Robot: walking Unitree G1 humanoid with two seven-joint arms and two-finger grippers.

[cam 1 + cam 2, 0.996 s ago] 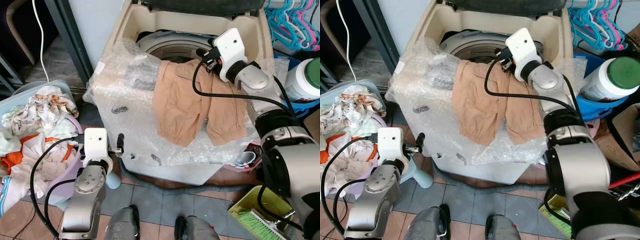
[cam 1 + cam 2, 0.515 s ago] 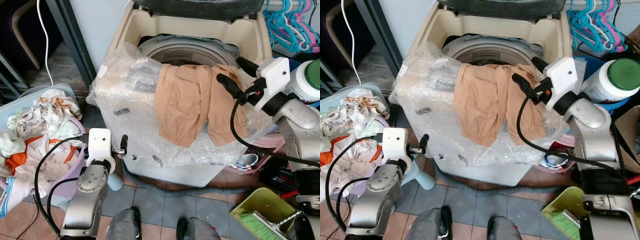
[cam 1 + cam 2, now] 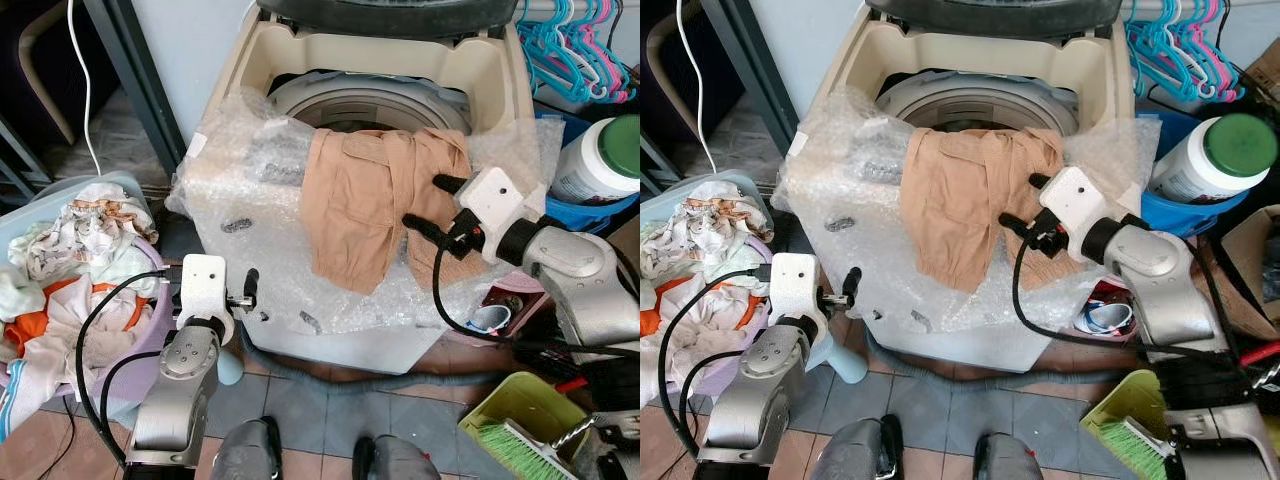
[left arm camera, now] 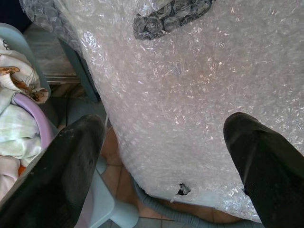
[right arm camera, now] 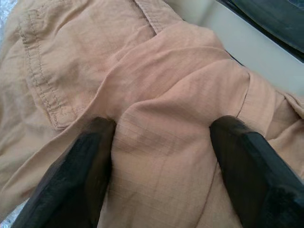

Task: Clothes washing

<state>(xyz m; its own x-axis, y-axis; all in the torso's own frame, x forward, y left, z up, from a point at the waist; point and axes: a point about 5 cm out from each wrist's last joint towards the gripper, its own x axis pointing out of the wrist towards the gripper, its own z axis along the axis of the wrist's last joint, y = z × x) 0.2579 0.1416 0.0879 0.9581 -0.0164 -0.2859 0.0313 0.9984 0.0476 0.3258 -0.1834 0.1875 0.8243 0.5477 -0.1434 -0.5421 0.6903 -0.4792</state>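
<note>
My right gripper should next take hold of the tan garment by its raised fold (image 3: 421, 197) (image 5: 161, 135), because the trouser legs are lying flat over the bubble wrap.
Tan trousers (image 3: 365, 195) hang over the front rim of the open top-loading washing machine (image 3: 262, 48), with the legs lying down its bubble-wrapped front (image 3: 250, 215). My right gripper (image 3: 422, 202) is open at the trousers' right leg. In the right wrist view its fingers (image 5: 80, 175) rest on the tan cloth (image 5: 156, 95), one on each side of a fold. My left gripper (image 3: 248, 290) is open low by the machine's front. The left wrist view shows bubble wrap (image 4: 190, 95) between its fingers (image 4: 66, 166).
A basket (image 3: 122, 184) piled with mixed laundry (image 3: 70, 250) stands on the floor at the left. At the right are a white jar with a green lid (image 3: 605, 155), blue and pink hangers (image 3: 570, 45) and a yellow-green dustpan with a brush (image 3: 515, 425), and a grey hose (image 3: 350, 375) lies on the floor along the machine's front.
My right gripper has come away from the drum's rim, swung out to the right, then dropped forward onto the trousers' right leg. The left arm has stayed put.
</note>
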